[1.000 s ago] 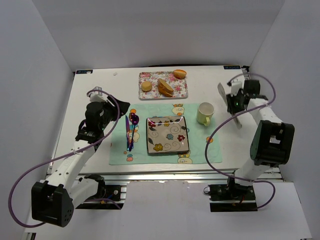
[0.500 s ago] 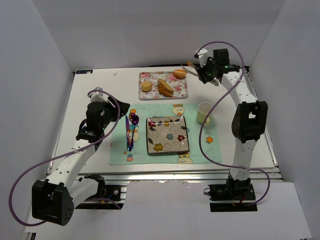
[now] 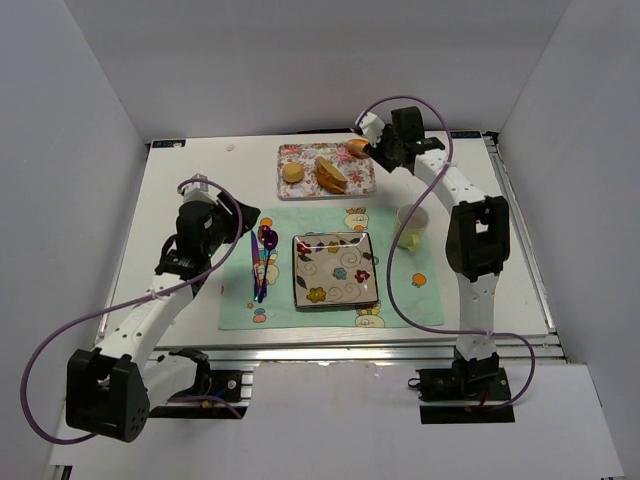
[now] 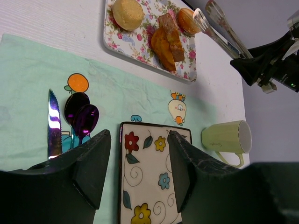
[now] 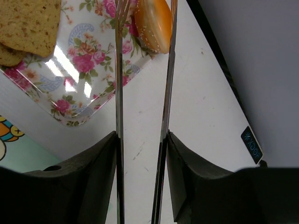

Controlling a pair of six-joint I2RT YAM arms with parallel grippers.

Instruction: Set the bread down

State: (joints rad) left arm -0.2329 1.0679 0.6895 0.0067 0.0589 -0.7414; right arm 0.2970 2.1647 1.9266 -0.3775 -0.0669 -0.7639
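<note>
The bun (image 3: 356,147) would stay on the flowered tray (image 3: 300,185) if I lifted my right gripper now, because the arms of the tongs are still apart around the bun.
The bread (image 5: 152,23) is a glossy orange-brown bun at the far right corner of the flowered tray (image 5: 79,60), also seen as the bread (image 3: 358,147) from above and the bread (image 4: 187,19) from the left wrist. My right gripper (image 5: 141,140) is holding metal tongs (image 5: 119,70), whose two arms stand apart, one on each side of the bun. From above, the right gripper (image 3: 388,148) hangs just right of the tray (image 3: 300,185). My left gripper (image 4: 138,154) stands open above the placemat, left of the flowered plate (image 4: 149,186), holding nothing.
A round pale bun (image 4: 127,13) and sliced brown bread (image 4: 166,39) share the tray. The plate (image 3: 335,270) lies on a green placemat (image 3: 400,290), with a knife (image 4: 54,123) and purple spoons (image 4: 84,119) left of it and a pale green mug (image 3: 412,225) to the right.
My right arm has swung from the table's right side to the back, bringing the tongs to the bread on the tray. The left arm has hardly moved.
</note>
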